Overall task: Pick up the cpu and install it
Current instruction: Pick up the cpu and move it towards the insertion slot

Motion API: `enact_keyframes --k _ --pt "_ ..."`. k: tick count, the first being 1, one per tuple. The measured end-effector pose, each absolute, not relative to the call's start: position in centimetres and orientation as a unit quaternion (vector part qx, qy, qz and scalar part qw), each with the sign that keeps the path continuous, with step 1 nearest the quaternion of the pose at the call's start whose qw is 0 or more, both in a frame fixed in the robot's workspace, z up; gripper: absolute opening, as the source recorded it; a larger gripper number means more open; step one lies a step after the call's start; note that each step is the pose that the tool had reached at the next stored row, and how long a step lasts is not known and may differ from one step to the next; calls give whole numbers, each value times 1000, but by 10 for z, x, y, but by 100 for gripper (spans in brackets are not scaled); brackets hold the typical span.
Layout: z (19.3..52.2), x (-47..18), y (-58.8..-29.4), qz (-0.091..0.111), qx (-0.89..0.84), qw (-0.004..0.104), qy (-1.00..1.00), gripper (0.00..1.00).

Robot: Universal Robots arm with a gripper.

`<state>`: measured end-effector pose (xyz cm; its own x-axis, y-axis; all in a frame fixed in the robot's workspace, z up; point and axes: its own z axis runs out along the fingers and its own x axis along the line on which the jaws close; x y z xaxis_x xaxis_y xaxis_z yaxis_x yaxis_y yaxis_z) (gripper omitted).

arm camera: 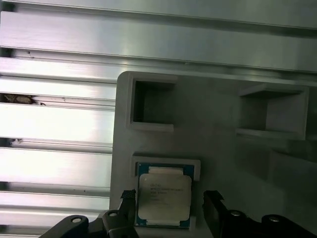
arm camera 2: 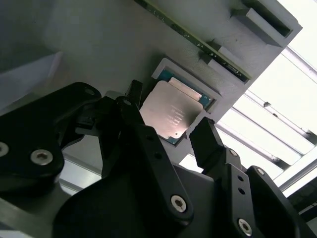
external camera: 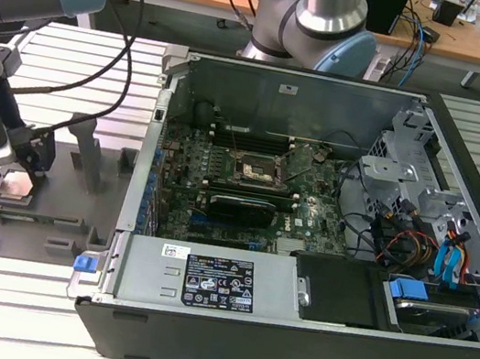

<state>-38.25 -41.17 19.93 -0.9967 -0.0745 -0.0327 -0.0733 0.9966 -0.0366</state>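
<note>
The gripper grabs the cpu (external camera: 15,186) by the middle of its side edges next, since the holder's raised sides wrap around the cpu's corners.
The cpu (external camera: 15,186) is a small square chip with a pale silver top. It lies in a shallow pocket of a grey holder plate (external camera: 44,210) at the exterior view's left, outside the computer case. My gripper (external camera: 24,166) hangs just above it, open, with one black finger on each side of the chip. In both wrist views the cpu (arm camera 2: 171,111) (arm camera: 163,198) sits between the fingers (arm camera 2: 205,141) (arm camera: 213,206), and a small gap shows on at least one side. The gripper (arm camera 2: 168,121) (arm camera: 171,202) holds nothing.
An open computer case (external camera: 287,337) fills the middle and right of the exterior view. Its motherboard carries a black socket frame (external camera: 251,170). A second robot arm base (external camera: 314,25) stands behind the case. The holder plate has raised blocks (arm camera: 270,111) and an empty recess (arm camera: 151,106).
</note>
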Motion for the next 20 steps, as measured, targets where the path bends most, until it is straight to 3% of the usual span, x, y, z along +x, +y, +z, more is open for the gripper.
enact_keyframes --k 12,13,20 --pt "190 -382 -412 -16 -38 17 999 66" --pt "190 -382 -412 -16 -38 10 999 66" --pt "189 -382 -412 -16 -38 9 999 66"
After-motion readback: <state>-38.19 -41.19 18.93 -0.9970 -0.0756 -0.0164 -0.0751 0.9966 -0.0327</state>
